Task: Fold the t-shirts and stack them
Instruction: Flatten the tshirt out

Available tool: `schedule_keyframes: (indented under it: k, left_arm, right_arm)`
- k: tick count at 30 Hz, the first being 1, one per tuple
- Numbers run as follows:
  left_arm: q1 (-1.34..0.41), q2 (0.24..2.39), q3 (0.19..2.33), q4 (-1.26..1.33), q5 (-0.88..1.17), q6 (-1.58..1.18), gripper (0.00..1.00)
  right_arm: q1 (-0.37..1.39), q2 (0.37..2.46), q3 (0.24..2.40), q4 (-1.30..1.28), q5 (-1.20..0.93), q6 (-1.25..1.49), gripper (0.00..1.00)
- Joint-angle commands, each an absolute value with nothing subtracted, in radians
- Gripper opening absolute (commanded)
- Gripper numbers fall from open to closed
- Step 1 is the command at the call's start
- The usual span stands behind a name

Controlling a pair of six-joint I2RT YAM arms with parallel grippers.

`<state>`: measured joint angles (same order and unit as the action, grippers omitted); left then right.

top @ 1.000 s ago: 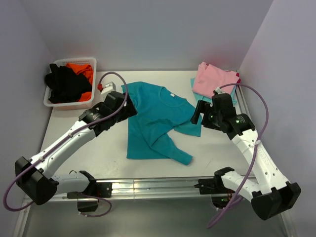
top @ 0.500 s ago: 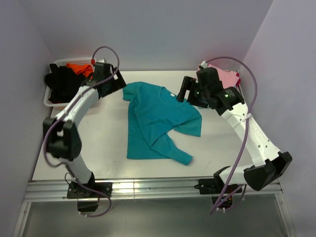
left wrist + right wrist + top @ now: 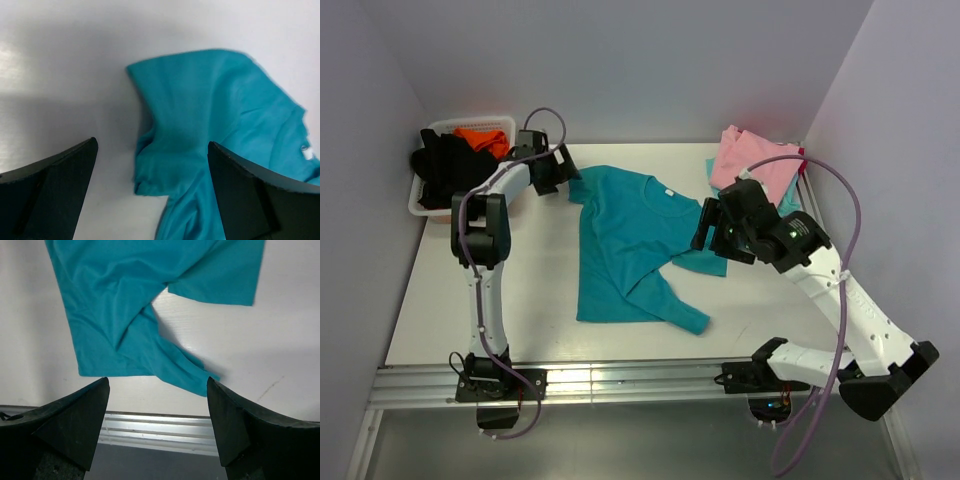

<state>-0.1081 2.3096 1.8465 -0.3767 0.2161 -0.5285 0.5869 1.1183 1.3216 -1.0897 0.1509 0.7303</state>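
I will next grab the teal t-shirt (image 3: 635,245) with my left gripper by its bunched sleeve on the basket side to spread and fold it, which leaves its front edge for my right gripper.
A teal round-necked t-shirt (image 3: 635,245) lies partly folded in the middle of the table, one corner of its hem sticking out toward the front. It shows in the left wrist view (image 3: 210,115) and the right wrist view (image 3: 130,305). My left gripper (image 3: 563,172) is open and empty, just above the shirt's bunched left sleeve (image 3: 155,170). My right gripper (image 3: 703,228) is open and empty, raised over the shirt's right sleeve (image 3: 705,258). A folded pink tee (image 3: 752,160) lies on a pale aqua one (image 3: 786,198) at the back right.
A white basket (image 3: 430,205) with black and orange cloth stands at the back left. The metal rail (image 3: 640,380) runs along the table's front edge. Walls close in the back and both sides.
My left gripper has come down from the basket side to the shirt's left sleeve. My right gripper has pulled back from the shirt's collar to above its right sleeve.
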Motion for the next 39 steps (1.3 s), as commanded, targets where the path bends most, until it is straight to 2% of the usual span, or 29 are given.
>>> schedule_keyframes:
  k: [1,8,11,12,14,16,17,18,28,39]
  left_arm:
    - [-0.112,2.342,1.908,-0.284,0.314,-0.577,0.99]
    - [-0.127,2.443,1.957,-0.236,0.342,-0.641,0.98]
    - [-0.133,2.474,1.994,-0.233,0.348,-0.66,0.9]
    - [-0.133,2.479,1.999,-0.23,0.347,-0.663,0.74]
    - [-0.135,2.48,2.0,-0.224,0.348,-0.676,0.55]
    - [-0.132,2.483,2.006,-0.23,0.356,-0.68,0.31]
    - [-0.13,2.487,2.013,-0.238,0.356,-0.678,0.09]
    - [-0.13,2.488,2.017,-0.245,0.36,-0.67,0.03]
    - [-0.083,2.45,1.896,-0.224,0.394,-0.614,0.0]
    - [-0.043,2.413,1.845,-0.207,0.443,-0.595,0.0]
  right_arm:
    - [0.594,1.078,1.332,-1.163,0.232,0.778,0.86]
    - [0.604,1.107,1.341,-1.152,0.21,0.781,0.84]
    - [0.675,1.172,1.38,-1.141,0.204,0.749,0.84]
    - [0.704,1.198,1.399,-1.147,0.207,0.744,0.84]
    - [0.806,1.311,1.469,-1.161,0.227,0.73,0.84]
    - [0.879,1.452,1.537,-1.187,0.241,0.723,0.84]
    - [0.94,1.503,1.61,-1.196,0.238,0.723,0.84]
    - [0.963,1.597,1.646,-1.212,0.229,0.721,0.84]
    - [1.146,1.98,1.969,-1.241,0.077,0.618,0.85]
    - [1.187,2.117,1.913,-1.104,-0.023,0.629,0.85]
